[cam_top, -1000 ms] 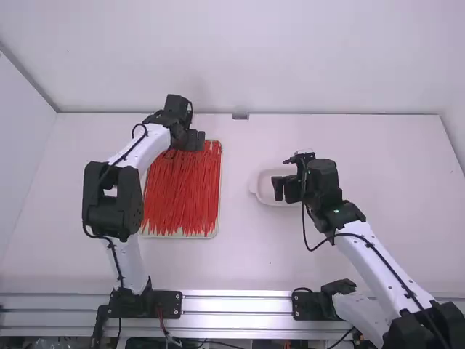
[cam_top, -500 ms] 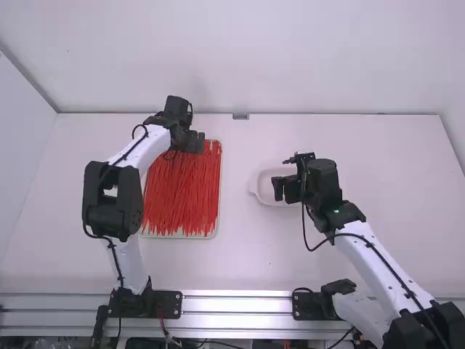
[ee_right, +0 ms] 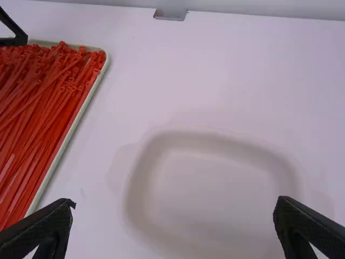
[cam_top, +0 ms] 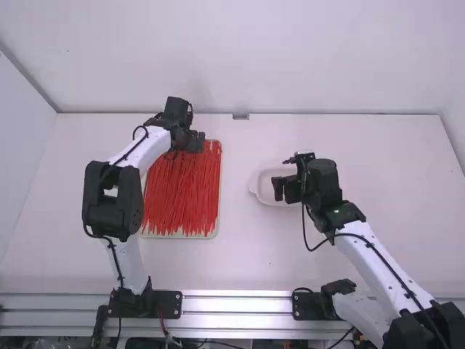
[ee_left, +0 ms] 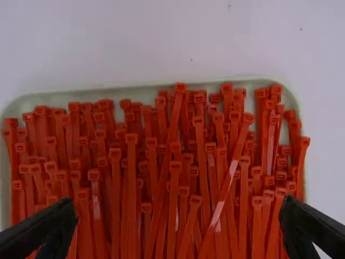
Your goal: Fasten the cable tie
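My left gripper grips a single red cable tie by its square head end [ee_left: 180, 88] next, since the straps lie packed against each other in the tray.
A heap of orange-red cable ties [cam_top: 183, 190] fills a pale tray [cam_top: 211, 235] left of the table's middle; the ties' heads [ee_left: 178, 156] show close up in the left wrist view. My left gripper [cam_top: 190, 139] hangs over the tray's far end, open, its fingertips [ee_left: 46, 229] wide apart with nothing between them. My right gripper [cam_top: 287, 186] hovers open above an empty white dish [cam_top: 267, 187] right of the tray. The dish [ee_right: 207, 186] lies between the right fingertips [ee_right: 43, 224] in the right wrist view, untouched.
A small grey bracket [cam_top: 240, 115] sits at the table's back edge against the wall. White walls close in the table behind and at the left. Bare tabletop [cam_top: 392, 167] stretches to the right of the dish and in front of the tray.
The left gripper has sunk slightly toward the tray. The right arm has kept still.
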